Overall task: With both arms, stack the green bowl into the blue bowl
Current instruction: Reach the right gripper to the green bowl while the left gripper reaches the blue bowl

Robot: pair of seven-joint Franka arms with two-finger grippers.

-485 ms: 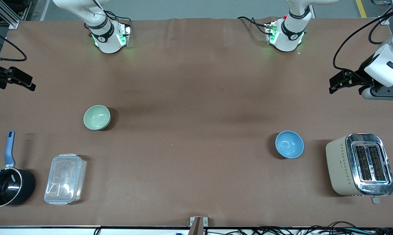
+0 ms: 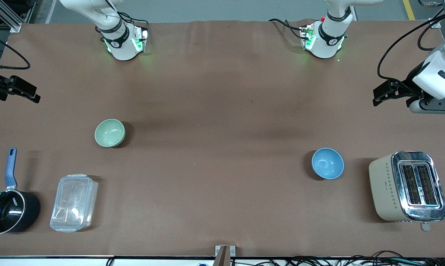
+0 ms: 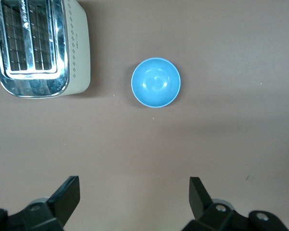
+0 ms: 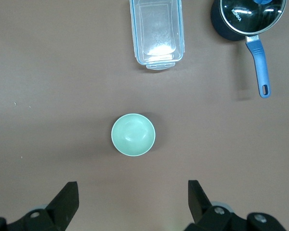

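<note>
My left gripper will next grab the blue bowl (image 2: 327, 163) by its rim, ready for the green bowl.
The green bowl (image 2: 109, 132) stands upright and empty toward the right arm's end of the table; it also shows in the right wrist view (image 4: 133, 134). The blue bowl (image 2: 327, 163) stands upright and empty toward the left arm's end, a little nearer to the front camera; it also shows in the left wrist view (image 3: 155, 82). My right gripper (image 2: 23, 91) hangs high over the table's edge at its arm's end, open and empty (image 4: 133, 197). My left gripper (image 2: 384, 94) hangs high over the table at its arm's end, open and empty (image 3: 134, 197).
A cream and chrome toaster (image 2: 407, 186) stands beside the blue bowl at the left arm's end. A clear lidded plastic box (image 2: 74, 202) and a black saucepan with a blue handle (image 2: 6, 208) lie nearer to the front camera than the green bowl.
The left arm's wrist has shifted very slightly. Both bowls and the right arm have not moved.
</note>
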